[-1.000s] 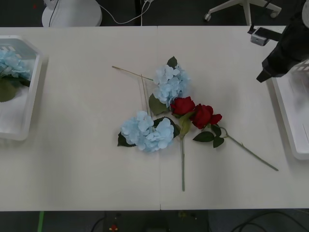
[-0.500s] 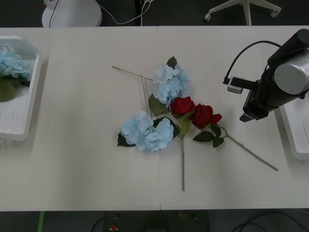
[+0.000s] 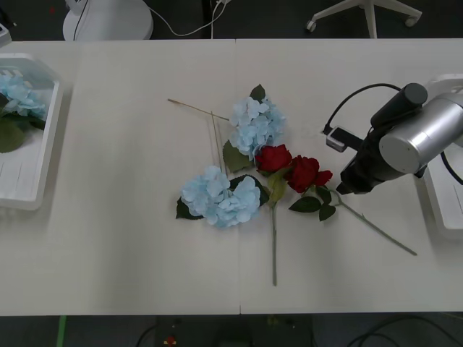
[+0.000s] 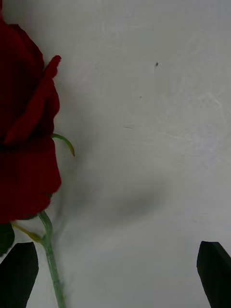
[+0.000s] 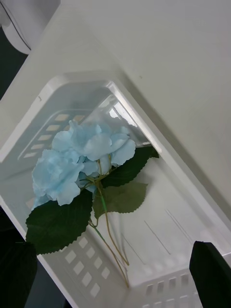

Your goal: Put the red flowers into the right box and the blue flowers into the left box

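Observation:
The rose's soft petals flare open and would crush, so the robot's right gripper will next grab the rose by its green stem just under the bloom (image 3: 334,194).
Two red flowers lie in the middle of the table, one (image 3: 273,157) beside the other (image 3: 305,173), their long stems trailing toward the front edge. Two blue flowers (image 3: 255,124) (image 3: 221,196) lie just left of them. My right gripper (image 3: 343,188) hovers low next to the right rose's stem, its black fingers open. In the right wrist view that rose (image 4: 26,144) and its stem (image 4: 50,260) sit close to one finger (image 4: 19,274). My left gripper (image 5: 115,288) hangs open above the left box (image 5: 166,231), which holds one blue flower (image 5: 82,159). The right box (image 3: 441,202) is at the right edge.
The left box (image 3: 49,144) sits at the table's left edge. A white round stand base (image 3: 107,18) and a chair's legs (image 3: 365,11) stand on the floor beyond the far edge. A black cable (image 3: 351,101) loops off my right wrist.
My right arm has swung from over the right box leftward and toward the front, down to the roses. The flowers on the table have not moved.

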You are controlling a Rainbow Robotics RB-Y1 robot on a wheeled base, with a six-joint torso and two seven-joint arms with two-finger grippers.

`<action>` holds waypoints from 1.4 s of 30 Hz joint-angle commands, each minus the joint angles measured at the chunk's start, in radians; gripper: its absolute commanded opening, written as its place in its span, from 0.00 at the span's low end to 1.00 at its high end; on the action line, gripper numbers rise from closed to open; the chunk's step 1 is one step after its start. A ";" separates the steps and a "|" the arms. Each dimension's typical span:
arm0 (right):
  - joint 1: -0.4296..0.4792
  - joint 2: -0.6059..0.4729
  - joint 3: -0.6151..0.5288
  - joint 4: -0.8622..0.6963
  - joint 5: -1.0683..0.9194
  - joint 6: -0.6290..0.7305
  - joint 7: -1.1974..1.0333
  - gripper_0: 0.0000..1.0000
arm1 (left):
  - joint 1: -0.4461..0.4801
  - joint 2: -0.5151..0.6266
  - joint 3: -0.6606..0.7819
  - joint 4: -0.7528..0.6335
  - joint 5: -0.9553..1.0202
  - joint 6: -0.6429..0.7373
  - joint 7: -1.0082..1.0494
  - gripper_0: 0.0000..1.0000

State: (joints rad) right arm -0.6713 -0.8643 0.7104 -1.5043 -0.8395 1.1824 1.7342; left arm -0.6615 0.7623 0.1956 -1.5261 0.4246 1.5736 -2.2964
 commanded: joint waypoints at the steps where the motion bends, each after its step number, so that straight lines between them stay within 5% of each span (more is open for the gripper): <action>1: -0.001 0.042 0.034 -0.020 0.034 -0.013 -0.067 0.95 | 0.002 -0.028 0.045 0.003 -0.020 -0.024 0.000 0.92; 5: 0.003 0.060 0.034 -0.020 0.039 -0.012 -0.070 0.96 | 0.003 0.091 -0.111 0.006 0.059 -0.106 0.051 0.91; 8: 0.006 0.080 0.034 -0.020 0.048 -0.013 -0.082 0.95 | 0.005 0.247 -0.354 0.003 0.201 -0.299 0.273 0.89; 11: 0.006 0.096 0.034 -0.019 0.074 -0.009 -0.094 0.95 | 0.003 0.402 -0.601 -0.032 0.270 -0.563 0.509 0.86; 15: 0.006 0.114 0.034 0.009 0.086 -0.023 -0.105 0.96 | 0.002 0.592 -0.949 -0.089 0.126 -1.041 1.034 0.85; 20: 0.006 0.122 0.034 0.021 0.094 -0.026 -0.108 0.95 | 0.003 0.611 -1.110 0.004 -0.241 -1.548 1.562 0.85; 27: 0.006 0.130 0.040 0.042 0.102 -0.027 -0.114 0.91 | -0.023 0.609 -1.118 0.199 -0.469 -2.172 1.881 0.86; 31: 0.006 0.131 0.040 0.042 0.102 -0.027 -0.119 0.70 | -0.102 0.592 -1.118 0.262 -0.642 -2.365 1.939 0.85; 36: 0.006 0.137 0.040 0.056 0.099 -0.029 -0.131 0.28 | -0.216 0.601 -1.116 0.325 -0.909 -2.494 1.931 0.85; 42: 0.006 0.139 0.040 0.067 0.096 -0.033 -0.145 0.01 | -0.320 0.566 -1.116 0.371 -1.178 -2.585 1.908 0.86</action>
State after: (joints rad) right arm -0.6686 -0.7526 0.7461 -1.4391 -0.7467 1.1603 1.6460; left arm -0.8937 1.3538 -0.9474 -1.1807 -0.6860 -0.9707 -0.4055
